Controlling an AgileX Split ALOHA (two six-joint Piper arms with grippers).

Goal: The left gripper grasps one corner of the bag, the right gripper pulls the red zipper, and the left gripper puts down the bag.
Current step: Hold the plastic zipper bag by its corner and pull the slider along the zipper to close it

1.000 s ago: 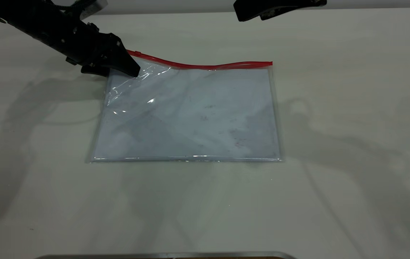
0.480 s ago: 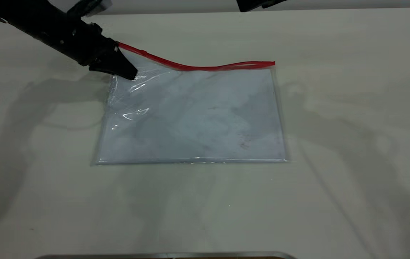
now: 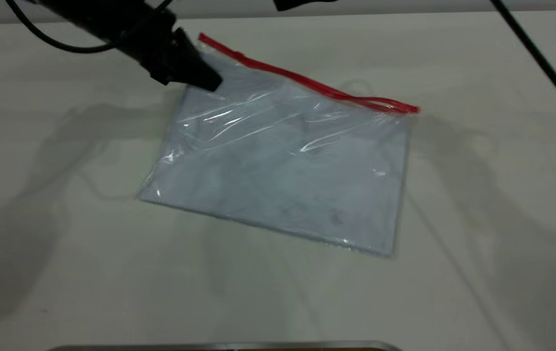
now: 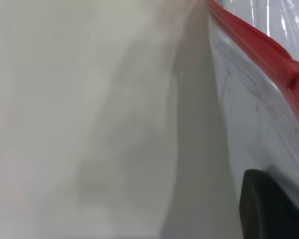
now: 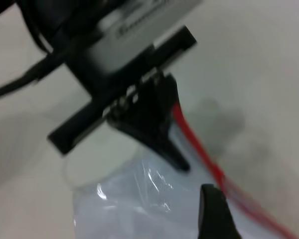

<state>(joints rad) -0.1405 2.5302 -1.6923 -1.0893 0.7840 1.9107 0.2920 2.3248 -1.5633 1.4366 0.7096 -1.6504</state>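
Observation:
My right gripper is to grab the red zipper by its slider (image 3: 239, 55) next, so that it can pull the zipper along the bag (image 3: 293, 158).
The bag (image 3: 287, 170), a clear pouch with white sheets inside, lies tilted on the table with its far left end raised. My left gripper (image 3: 207, 80) is shut on the corner of the bag (image 3: 209, 63) where the red zipper (image 3: 307, 83) ends, and holds it above the table. The left wrist view shows the red zipper (image 4: 259, 45) with its slider tab (image 4: 295, 74) close by. My right gripper (image 3: 297, 4) hangs at the far edge above the bag, apart from it. The right wrist view shows part of it (image 5: 214, 214) near the zipper (image 5: 202, 154) and the left gripper (image 5: 177, 162).
The white table (image 3: 63, 243) lies all round the bag. A black cable (image 3: 541, 58) crosses the far right corner. A metal edge (image 3: 224, 346) runs along the near side.
My left gripper rose and moved right with the corner. The bag's far left end lifted and the pouch swung, so the zipper now slopes. My right gripper moved left along the far edge.

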